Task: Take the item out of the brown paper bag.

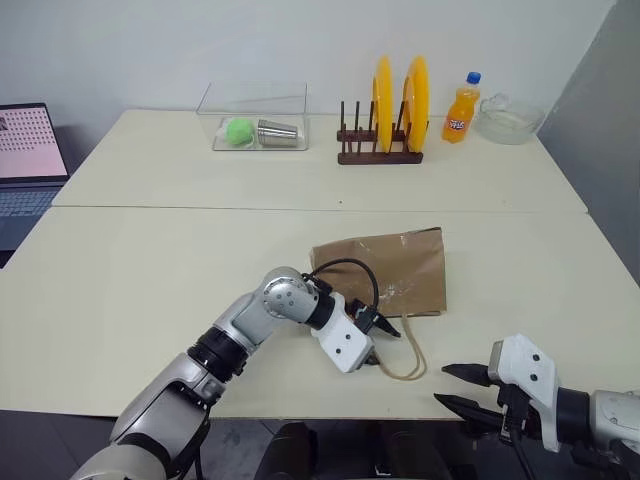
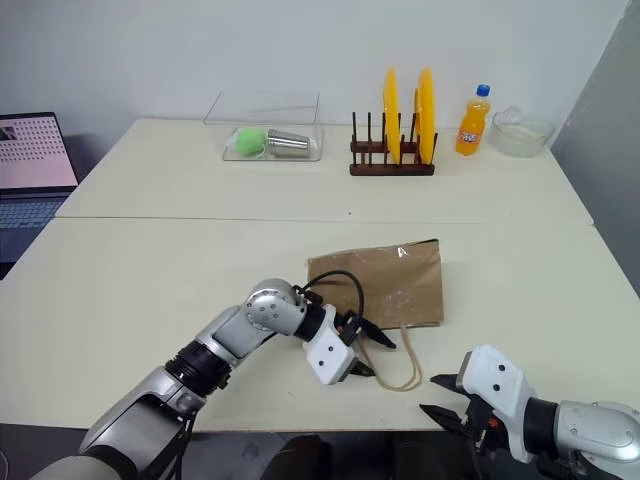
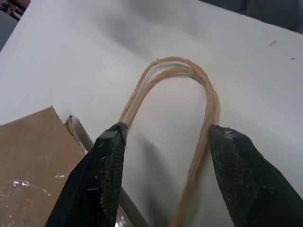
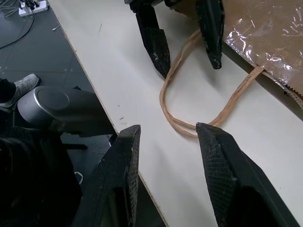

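I should next use my left gripper to grab the bag by its thin tan handle (image 1: pixel 418 348) that loops out, since the brown paper bag (image 1: pixel 385 268) lies flat and wide.
The brown paper bag (image 1: pixel 385 268) lies flat on the near table, its mouth toward the front edge. Its tan loop handles (image 1: pixel 407 362) trail over the tabletop. My left gripper (image 1: pixel 380 342) is open at the bag's mouth, and its fingers straddle the handles (image 3: pixel 189 90) just above the table without closing on them. At the front right edge of the table my right gripper (image 1: pixel 456 389) hangs open and empty, a short way from the handle loop (image 4: pixel 180 111). The item is hidden.
On the far table stand a wooden rack with two yellow plates (image 1: pixel 385 120), an orange soda bottle (image 1: pixel 461 108), a glass bowl (image 1: pixel 510 120) and a clear box (image 1: pixel 255 118) holding a green ball and a metal cup. A laptop (image 1: pixel 28 165) sits far left.
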Controlling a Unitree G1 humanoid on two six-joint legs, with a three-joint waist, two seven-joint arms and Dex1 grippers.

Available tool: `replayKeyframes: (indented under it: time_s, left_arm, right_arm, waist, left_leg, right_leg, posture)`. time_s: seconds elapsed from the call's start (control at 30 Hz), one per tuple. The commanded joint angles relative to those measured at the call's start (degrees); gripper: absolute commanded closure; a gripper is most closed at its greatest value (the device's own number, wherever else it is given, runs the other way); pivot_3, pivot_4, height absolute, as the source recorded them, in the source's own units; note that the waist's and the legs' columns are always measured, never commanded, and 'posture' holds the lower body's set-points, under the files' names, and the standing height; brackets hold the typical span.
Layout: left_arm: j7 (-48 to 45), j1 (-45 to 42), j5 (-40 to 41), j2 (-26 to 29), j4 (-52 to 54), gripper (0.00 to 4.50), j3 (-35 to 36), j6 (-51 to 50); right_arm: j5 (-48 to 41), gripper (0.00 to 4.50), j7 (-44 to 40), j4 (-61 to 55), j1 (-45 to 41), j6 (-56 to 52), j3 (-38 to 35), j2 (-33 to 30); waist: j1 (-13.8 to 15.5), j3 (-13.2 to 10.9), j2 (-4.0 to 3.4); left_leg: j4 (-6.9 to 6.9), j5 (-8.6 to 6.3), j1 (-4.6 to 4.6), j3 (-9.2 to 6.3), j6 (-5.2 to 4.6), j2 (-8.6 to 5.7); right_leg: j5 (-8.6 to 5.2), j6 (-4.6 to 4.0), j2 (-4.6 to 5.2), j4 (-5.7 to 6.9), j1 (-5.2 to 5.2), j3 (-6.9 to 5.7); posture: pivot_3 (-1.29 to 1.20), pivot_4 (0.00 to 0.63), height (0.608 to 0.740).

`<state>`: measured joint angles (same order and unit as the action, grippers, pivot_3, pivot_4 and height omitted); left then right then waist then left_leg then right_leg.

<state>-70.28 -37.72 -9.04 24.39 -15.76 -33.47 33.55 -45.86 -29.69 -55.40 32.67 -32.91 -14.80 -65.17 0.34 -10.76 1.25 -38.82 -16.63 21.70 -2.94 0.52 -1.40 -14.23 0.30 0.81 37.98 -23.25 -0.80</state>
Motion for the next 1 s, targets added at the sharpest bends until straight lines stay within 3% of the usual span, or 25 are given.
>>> replayKeyframes:
  time_s: [0.03, 0.23, 0.33, 0.57, 0.8, 1.0]
  left_arm:
    - [2.3, -1.5, -0.7, -0.9, -0.3, 1.67, 0.6, 1.9]
    - [2.8, -1.8, -1.1, -1.1, -1.1, 1.67, -0.1, 3.2]
    - [1.7, -1.1, -0.7, -0.6, -0.8, 2.26, -0.7, 3.9]
    - [0.8, -0.5, 1.4, -0.8, 0.5, 4.46, 0.0, 2.7]
    - [1.6, -0.1, 9.4, -1.8, 6.1, 4.49, 4.6, -9.4]
    - [2.9, -0.1, 11.2, -2.1, 9.3, 4.49, 7.4, -16.6]
  right_arm:
    - [-0.7, 2.57, 0.5, -4.6, 0.3, 1.1, -2.1, -0.6]
    - [-0.5, 2.57, 0.5, -4.6, 0.4, 1.2, -2.2, -0.6]
    - [-0.5, 2.52, 0.6, -4.6, 0.0, 1.1, -2.0, -0.6]
    - [1.4, 2.52, 0.5, -4.6, -0.5, 1.1, -1.6, -0.9]
    - [11.5, 2.52, -0.1, -4.6, -4.5, 1.8, 6.7, -1.9]
    - [20.1, 2.52, -0.5, -2.6, -14.9, 0.7, 16.5, 0.9]
  waist:
    - [0.0, 0.0, 0.00]
    - [0.0, 0.0, 0.00]
    - [0.0, 0.0, 0.00]
    - [0.0, 0.0, 0.00]
    - [0.0, 0.0, 0.00]
    - [-0.1, 0.0, 0.00]
  left_leg:
    - [0.00, 0.00, 0.00, 0.01, 0.00, 0.00]
    - [0.00, 0.00, 0.00, 0.01, 0.00, 0.00]
    - [0.00, 0.00, -0.01, 0.01, 0.00, 0.00]
    - [0.00, 0.00, -0.01, 0.02, 0.00, 0.00]
    - [-0.02, 0.00, 0.00, 0.00, 0.00, 0.00]
    - [-0.04, 0.00, -0.01, 0.00, 0.00, 0.00]
  right_leg:
    - [0.00, 0.00, 0.00, 0.00, 0.00, 0.00]
    - [0.00, 0.00, 0.00, 0.00, 0.00, 0.01]
    - [0.00, 0.00, 0.00, 0.01, 0.00, 0.01]
    - [0.00, 0.00, 0.00, 0.01, 0.00, 0.02]
    - [0.00, 0.00, 0.00, 0.01, 0.00, 0.00]
    - [0.00, 0.00, -0.01, 0.01, 0.00, 0.01]
  posture:
    - [0.00, 0.150, 0.740]
    - [0.00, 0.150, 0.740]
    - [0.00, 0.150, 0.740]
    - [0.00, 0.150, 0.740]
    - [0.00, 0.150, 0.740]
    - [0.00, 0.150, 0.740]
